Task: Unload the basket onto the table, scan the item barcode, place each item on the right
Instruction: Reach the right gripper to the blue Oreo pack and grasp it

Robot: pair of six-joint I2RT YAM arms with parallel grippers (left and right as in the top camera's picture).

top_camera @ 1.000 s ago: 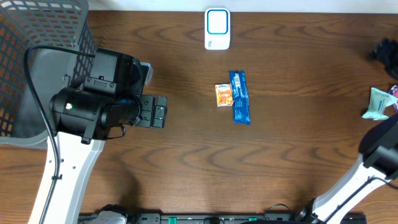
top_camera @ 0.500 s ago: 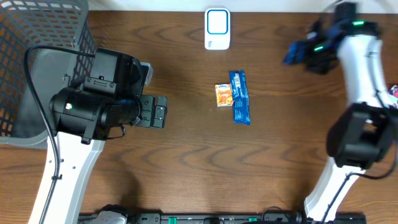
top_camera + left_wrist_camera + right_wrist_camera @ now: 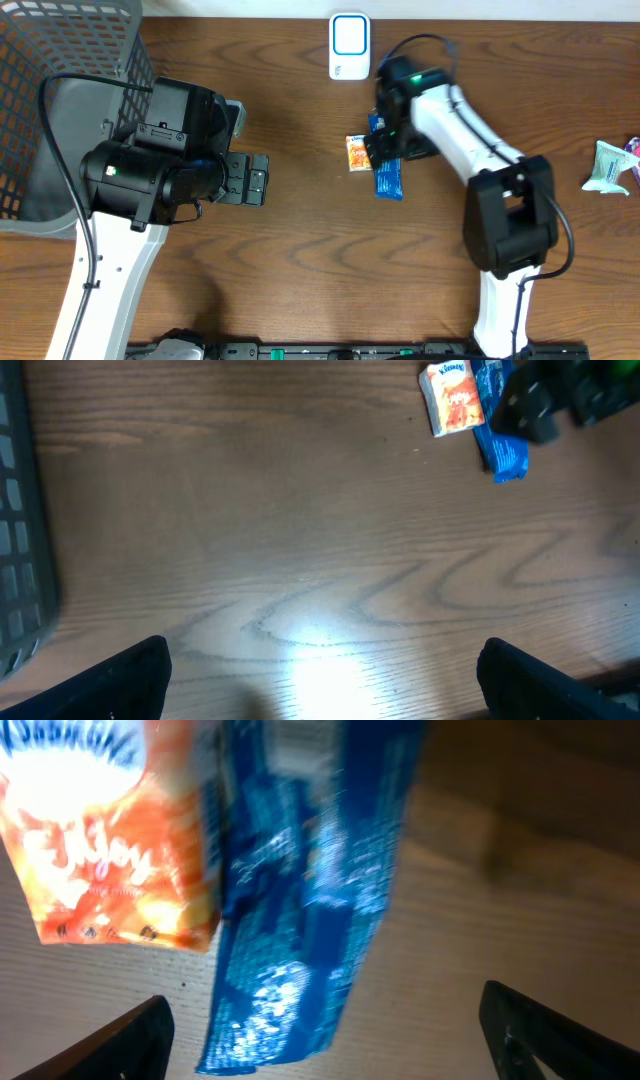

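Note:
My right gripper pinches the blue packet across its narrow width next, toward the packet's near end, leaving its far part uncovered for scanning the barcode.
A long blue packet [image 3: 389, 180] lies mid-table with a small orange packet [image 3: 358, 153] touching its left side. My right gripper [image 3: 386, 147] hovers just over the blue packet's upper half, open. In the right wrist view the blue packet [image 3: 300, 900] and the orange packet [image 3: 110, 850] fill the frame, and the right gripper [image 3: 325, 1040] spreads far wider than the packet, touching nothing. A white and blue scanner [image 3: 349, 45] stands at the table's back edge. My left gripper [image 3: 258, 180] stays open at the left, with only bare wood under it [image 3: 322, 680].
A grey mesh basket [image 3: 60, 60] fills the back left corner. A pale teal packet [image 3: 607, 167] lies at the far right edge. From the left wrist I see the orange packet [image 3: 452, 398], the blue packet [image 3: 500, 452] and the dark right gripper [image 3: 560, 395].
The right arm has swung in from the right edge, past the back right of the table, and now hangs over the blue packet. The left arm and both packets have not moved.

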